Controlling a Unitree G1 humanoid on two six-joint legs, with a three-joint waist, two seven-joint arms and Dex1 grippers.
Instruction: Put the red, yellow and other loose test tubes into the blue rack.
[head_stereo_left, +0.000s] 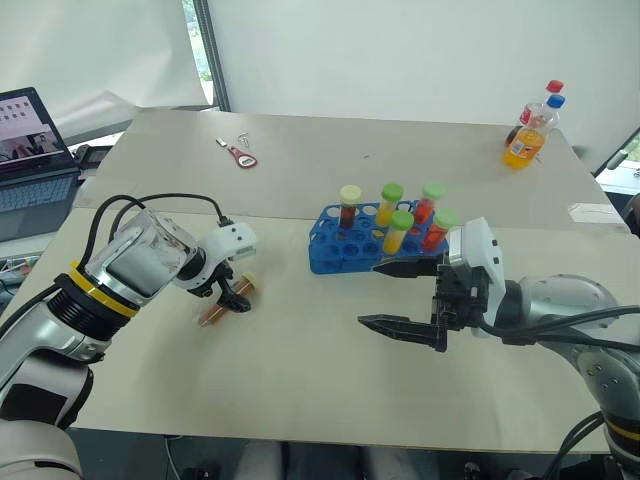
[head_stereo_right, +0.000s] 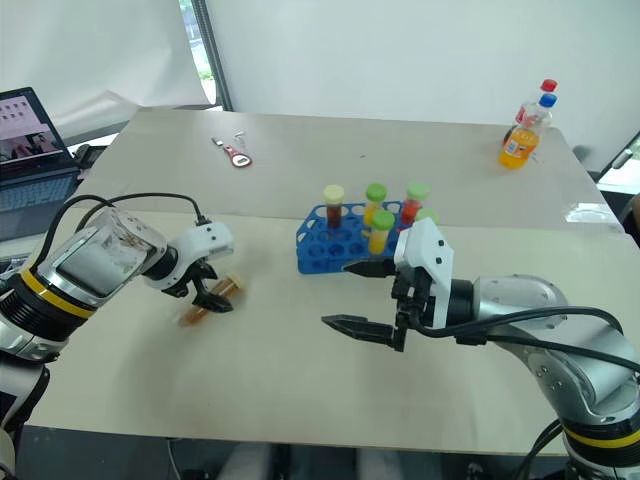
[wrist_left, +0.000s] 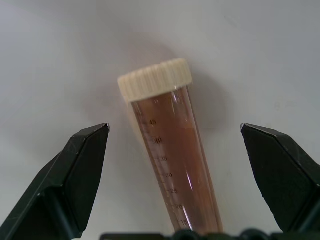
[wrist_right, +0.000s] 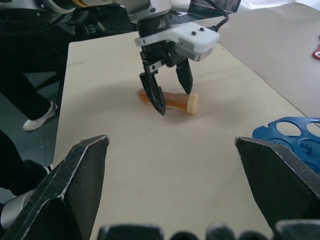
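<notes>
The left gripper's fingers reach down on both sides of the brownish tube below its cream cap, so the left gripper should close on the tube now.
A loose test tube (head_stereo_left: 213, 312) with a cream cap and brownish liquid lies flat on the table at the left. My left gripper (head_stereo_left: 236, 291) points down over it, open, one finger on each side; the left wrist view shows the tube (wrist_left: 172, 155) between the fingers (wrist_left: 80, 165) with a gap on both sides. The blue rack (head_stereo_left: 325, 258) stands mid-table with several upright tubes, capped green or cream, holding red and yellow liquid. My right gripper (head_stereo_left: 388, 298) hovers just in front of the rack, pointing left, open and empty.
An orange soda bottle (head_stereo_left: 527, 135) stands at the far right. Far left of centre lies a red bottle opener (head_stereo_left: 240, 155). A laptop (head_stereo_left: 30, 150) sits off the table's left side. A seam between two tabletops runs behind the rack.
</notes>
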